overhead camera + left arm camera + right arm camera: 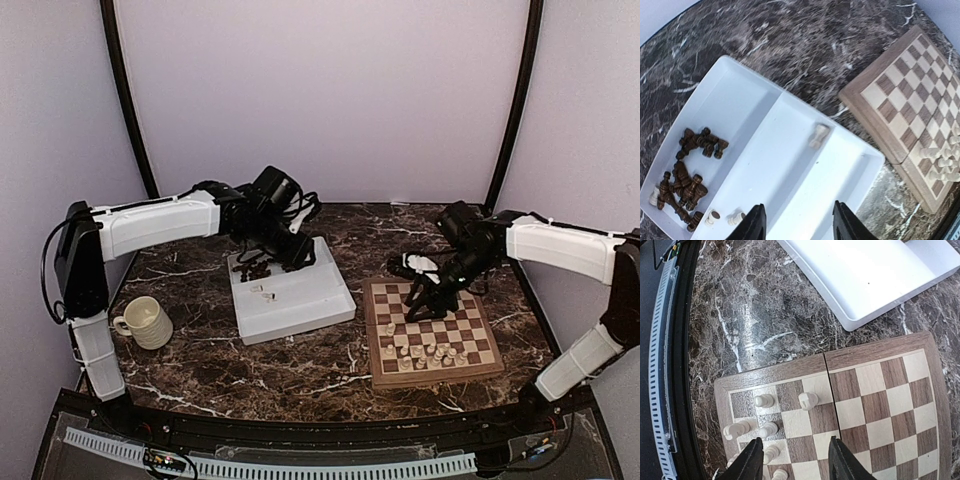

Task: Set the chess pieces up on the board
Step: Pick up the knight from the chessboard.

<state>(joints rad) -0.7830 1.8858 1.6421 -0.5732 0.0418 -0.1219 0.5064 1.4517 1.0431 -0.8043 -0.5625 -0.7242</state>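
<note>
The lone cream-white piece has to stand on its square with its base, so next my right gripper needs to grab the piece by its top (390,326) (807,400) to leave the base free.
The board (440,377) lies at the right, with several cream pieces (425,352) standing on its near rows. My right gripper (420,300) hovers open and empty above the board's left part. In the right wrist view (795,460) cream pieces show between its fingers, near the left one, with more just ahead and to the left. My left gripper (255,268) hovers open and empty over the white tray (300,325). In the left wrist view (800,222) a heap of dark brown pieces (690,170) fills the tray's left compartment. A lone cream piece (818,135) lies in the middle compartment.
A cream ribbed mug (145,322) stands at the left of the marble table. Two more cream pieces (735,218) lie near my left finger in the tray (790,175). The tray's corner (875,275) sits close to the board's left edge. A flat wall closes off the back.
</note>
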